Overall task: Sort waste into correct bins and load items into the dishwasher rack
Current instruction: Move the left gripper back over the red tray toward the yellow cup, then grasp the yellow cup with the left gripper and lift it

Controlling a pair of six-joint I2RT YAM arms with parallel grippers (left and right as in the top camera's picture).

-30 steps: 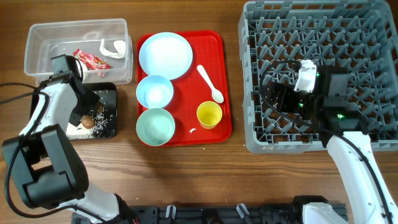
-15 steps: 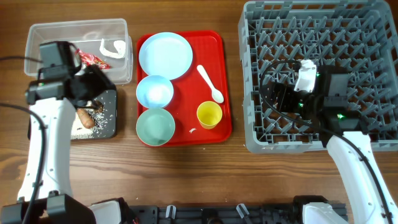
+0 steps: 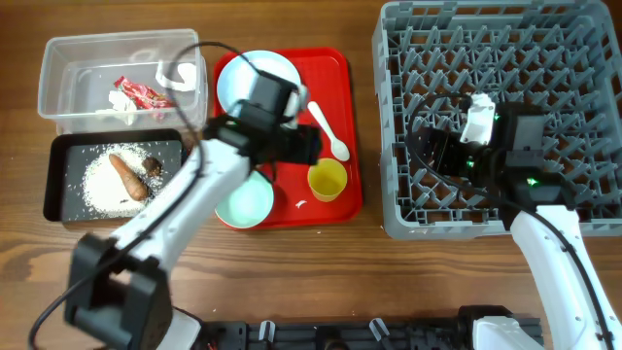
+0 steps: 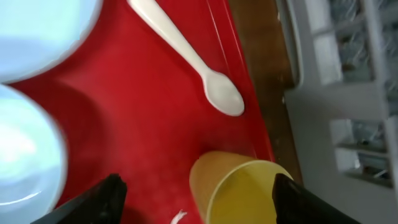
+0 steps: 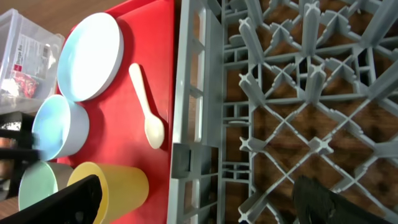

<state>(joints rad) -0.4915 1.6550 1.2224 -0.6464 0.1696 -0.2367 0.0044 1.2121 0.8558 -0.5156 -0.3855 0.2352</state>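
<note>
My left gripper grabs the yellow cup by its open rim [image 3: 327,177] [image 4: 239,189] next, so the cup's base stays free to hand over for rack loading.
My left gripper [image 3: 307,149] is open and empty over the red tray, its fingers either side of the yellow cup [image 3: 327,179] without touching it; the left wrist view shows the gripper [image 4: 199,194] and cup [image 4: 239,190]. The white spoon [image 3: 328,131] lies beside it. The pale blue plate [image 3: 255,83] and mint bowl [image 3: 248,202] are partly under my arm; the whitish-blue bowl [image 4: 25,155] shows in the wrist view. The clear tub [image 3: 58,58] holds the red wrapper [image 3: 144,93] and paper scraps [image 3: 178,75]. The black tray [image 3: 58,180] holds rice [image 3: 97,183], the carrot stick [image 3: 128,176] and a dark lump [image 3: 154,167]. My right gripper [image 3: 428,151] is open and empty over the grey rack [image 3: 544,58].
The flat red tray [image 3: 350,117] lies between the bins and the rack, with a small white scrap [image 3: 300,204] on it near the cup. The rack's left wall [image 5: 193,93] stands close to the tray's right edge. Bare wooden table runs along the front.
My left arm has swung right from the bins to the red tray, over the yellow cup. The black tray's contents now show. My right arm has not moved.
</note>
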